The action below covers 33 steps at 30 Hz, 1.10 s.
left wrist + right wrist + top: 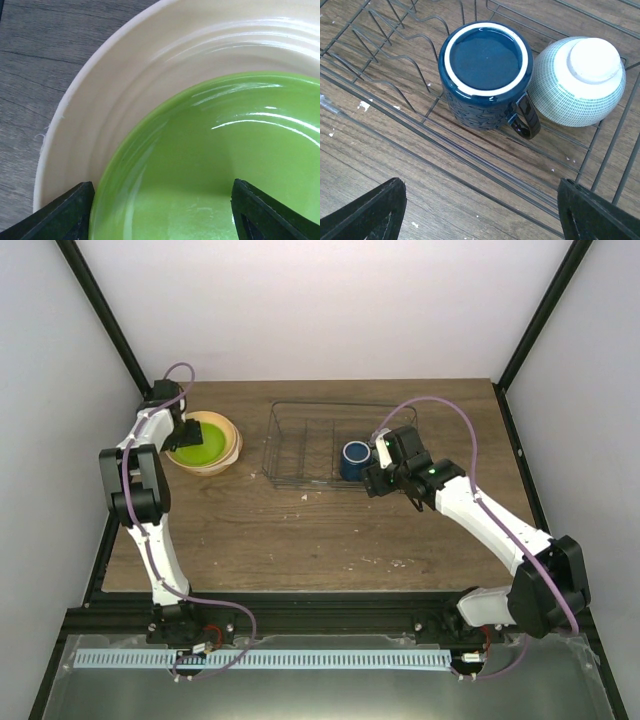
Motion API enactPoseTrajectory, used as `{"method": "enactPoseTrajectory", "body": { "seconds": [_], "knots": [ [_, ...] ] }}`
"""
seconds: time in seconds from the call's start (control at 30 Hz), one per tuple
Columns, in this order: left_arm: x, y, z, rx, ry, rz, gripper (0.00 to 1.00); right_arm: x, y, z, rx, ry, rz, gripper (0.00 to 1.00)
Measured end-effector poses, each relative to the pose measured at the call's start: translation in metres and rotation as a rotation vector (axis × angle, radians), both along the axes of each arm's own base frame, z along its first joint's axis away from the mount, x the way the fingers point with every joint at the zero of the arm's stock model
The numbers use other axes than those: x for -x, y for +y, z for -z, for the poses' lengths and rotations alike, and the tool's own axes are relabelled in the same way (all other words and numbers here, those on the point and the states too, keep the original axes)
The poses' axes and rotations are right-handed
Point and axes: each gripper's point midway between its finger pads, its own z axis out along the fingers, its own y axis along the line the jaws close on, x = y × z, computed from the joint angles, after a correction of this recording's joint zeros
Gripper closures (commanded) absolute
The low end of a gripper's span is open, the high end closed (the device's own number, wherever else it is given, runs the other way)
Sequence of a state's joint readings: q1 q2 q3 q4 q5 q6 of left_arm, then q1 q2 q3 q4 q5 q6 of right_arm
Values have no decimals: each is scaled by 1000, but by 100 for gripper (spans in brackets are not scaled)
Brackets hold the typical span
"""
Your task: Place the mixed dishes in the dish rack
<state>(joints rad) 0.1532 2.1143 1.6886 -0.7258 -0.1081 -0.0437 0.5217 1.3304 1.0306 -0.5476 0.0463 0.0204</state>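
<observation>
My left gripper will close on the green plate's rim now. My fingers are on both sides of the green plate's rim, and one finger is down inside the cream plate.
A lime-green plate point(197, 450) point(215, 165) lies inside a larger cream plate point(115, 95) at the table's back left. In the top view the stack's outer rim point(232, 447) looks peach; I cannot tell whether that is a separate plate. My left gripper point(183, 432) point(162, 220) is open, low over the green plate's left edge. The wire dish rack point(290, 445) point(395, 30) holds an upside-down dark blue mug point(355, 459) point(485, 75) and an upside-down pale mint bowl point(580, 82). My right gripper point(376, 476) point(480, 215) is open and empty at the rack's near right edge.
The rack's left part with its wire dividers point(385, 35) holds nothing. The right arm hides the bowl in the top view. Black frame posts point(105, 315) stand at the table's back corners, close to white walls.
</observation>
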Motion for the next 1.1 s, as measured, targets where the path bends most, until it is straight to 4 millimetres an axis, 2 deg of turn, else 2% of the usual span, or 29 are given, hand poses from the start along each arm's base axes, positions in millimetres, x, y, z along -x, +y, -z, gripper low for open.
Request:
{"method": "enactPoseTrajectory", "body": {
  "seconds": [0.07,0.27,0.53,0.93,1.1],
  "knots": [
    [0,-1,0,8,-1,1,34,0,-1,0,3,2,2,16],
    [-3,-2,4,47,-12,-3,69,1,-2,0,7,2,10,17],
    [-4,-3,5,132,-40,-20,100,2,-3,-5,-3,-7,16,18],
    [0,-9,4,259,-93,-48,100,9,-5,-3,-8,1,17,17],
    [25,-11,4,364,-107,-108,100,11,0,-1,-37,11,0,17]
  ]
}}
